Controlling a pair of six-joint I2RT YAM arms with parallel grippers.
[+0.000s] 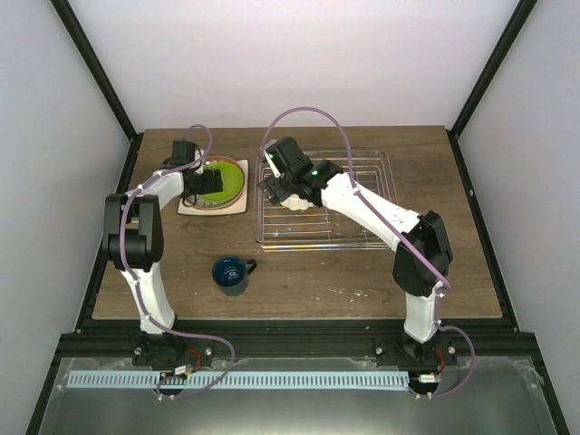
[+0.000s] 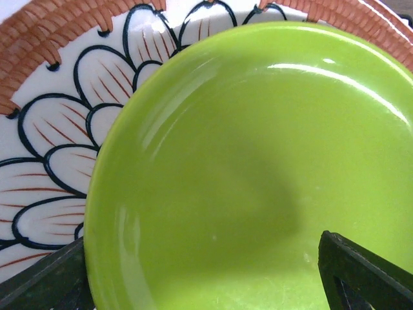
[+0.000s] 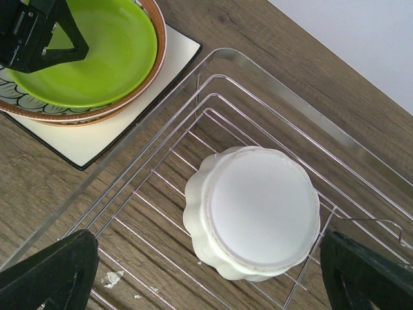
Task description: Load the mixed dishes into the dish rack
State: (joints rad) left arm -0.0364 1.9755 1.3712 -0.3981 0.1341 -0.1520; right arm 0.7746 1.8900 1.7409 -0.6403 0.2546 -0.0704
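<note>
The green plate's rim is between my left gripper's fingers, one outside that rim and the other over the plate's inside, so my left gripper should close now. Closing now would hold it.
The lime-green plate point(image 1: 222, 179) point(image 2: 258, 181) lies on the beige floral plate point(image 2: 58, 129), and both rest on the white square plate point(image 1: 210, 207) point(image 3: 97, 139) at the table's back left. My left gripper point(image 1: 201, 186) point(image 2: 206, 284) hovers open just above the green plate, touching nothing. A small white scalloped bowl point(image 3: 255, 210) point(image 1: 297, 201) sits upside down in the left part of the silver wire dish rack point(image 1: 362, 195) point(image 3: 168, 155). My right gripper point(image 1: 288, 184) point(image 3: 210, 274) stands open above it, apart from it. The dark blue mug point(image 1: 233, 275) stands upright in front, handle to the right.
White crumbs point(image 3: 113, 279) lie on the wooden table point(image 1: 362, 281) under the rack's near-left corner. Black frame posts and white walls enclose the table. The left gripper point(image 3: 39, 32) shows in the right wrist view over the green plate point(image 3: 90, 51).
</note>
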